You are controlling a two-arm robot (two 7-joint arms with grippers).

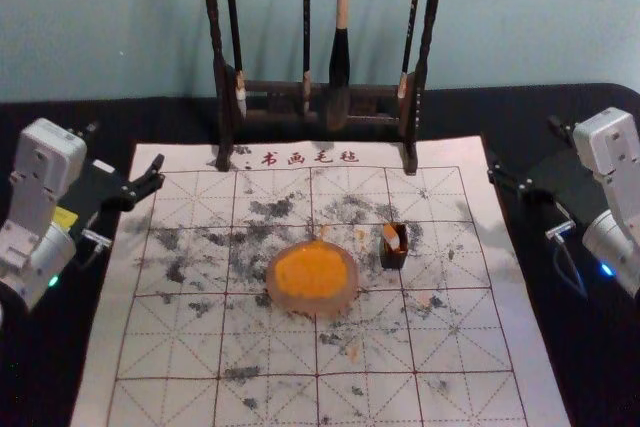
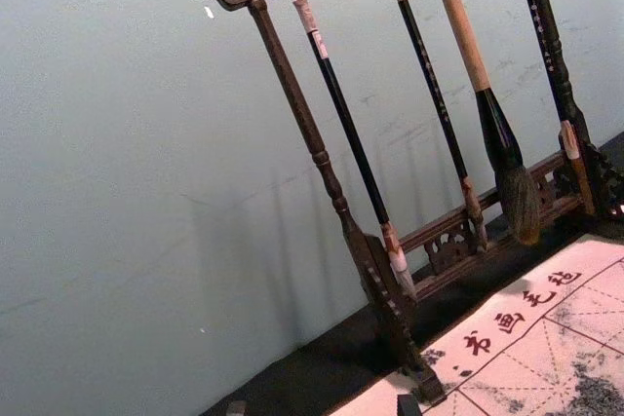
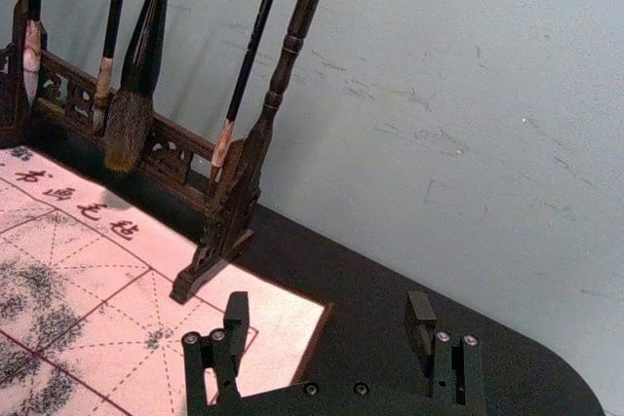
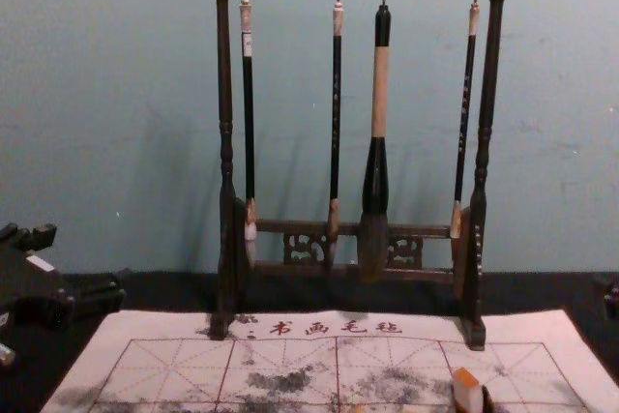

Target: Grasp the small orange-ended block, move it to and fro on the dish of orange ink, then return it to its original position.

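Note:
My gripper grabs the block's upper sides just below the orange top next, since the block's lower end sits inside the small dark holder (image 4: 487, 401).
In the head view, the orange-ended block (image 1: 391, 236) stands in a small dark holder (image 1: 393, 258), right of the round dish (image 1: 341, 301) of orange ink (image 1: 312, 270). The chest view has the block (image 4: 467, 390) at its bottom edge, orange end up. My left gripper (image 1: 125, 147) is open beside the mat's far left corner, well away from dish and block; its tips (image 2: 323, 406) also reach into the left wrist view. Off the mat's far right corner, my right gripper (image 1: 524, 149) holds nothing; the right wrist view has its fingers spread, the gripper (image 3: 327, 323) open.
A dark wooden rack (image 4: 225, 142) with several hanging brushes stands at the mat's far edge, before the wall. The ink-stained gridded mat (image 1: 170, 347) lies on a black table (image 1: 60, 367), its dark surface showing on both sides.

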